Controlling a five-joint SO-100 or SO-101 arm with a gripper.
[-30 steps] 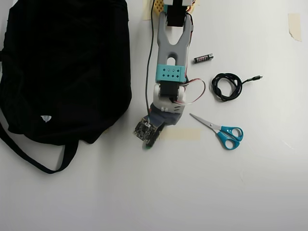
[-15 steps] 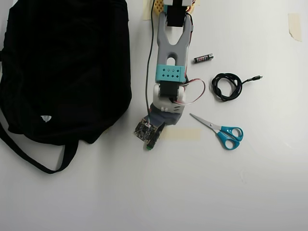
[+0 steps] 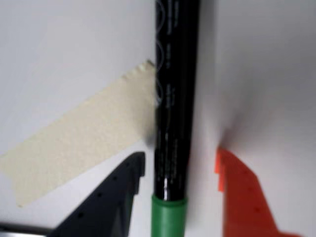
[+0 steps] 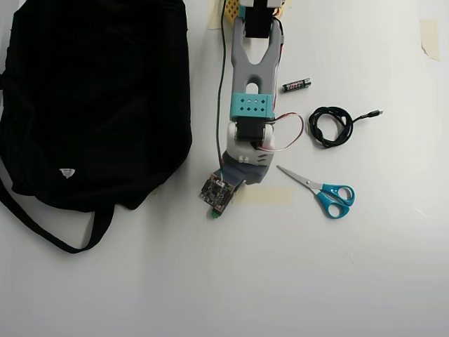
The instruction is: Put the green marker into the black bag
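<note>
My gripper grips the green marker by its black body (image 3: 171,173) beside the marker's green end (image 3: 169,217) next, to get it into the black bag.
In the wrist view the green marker (image 3: 175,98) lies on the white table, its black barrel with white print running up the frame and a green end at the bottom. My gripper (image 3: 180,155) is open and straddles it: the black finger (image 3: 118,192) sits close on the left, while the orange finger (image 3: 242,197) stands off to the right with a gap. From overhead only the green marker tip (image 4: 213,213) shows below the wrist, and the gripper is hidden under the arm. The black bag (image 4: 91,98) lies flat at the left, apart from the arm.
A strip of beige tape (image 4: 265,195) is stuck on the table beside the marker. Blue-handled scissors (image 4: 324,192), a coiled black cable (image 4: 332,126) and a small battery (image 4: 296,85) lie to the right of the arm. The bag's strap (image 4: 42,228) loops out at the lower left.
The arm has shifted slightly to the right over the marker. The marker, bag and other objects have stayed where they were.
</note>
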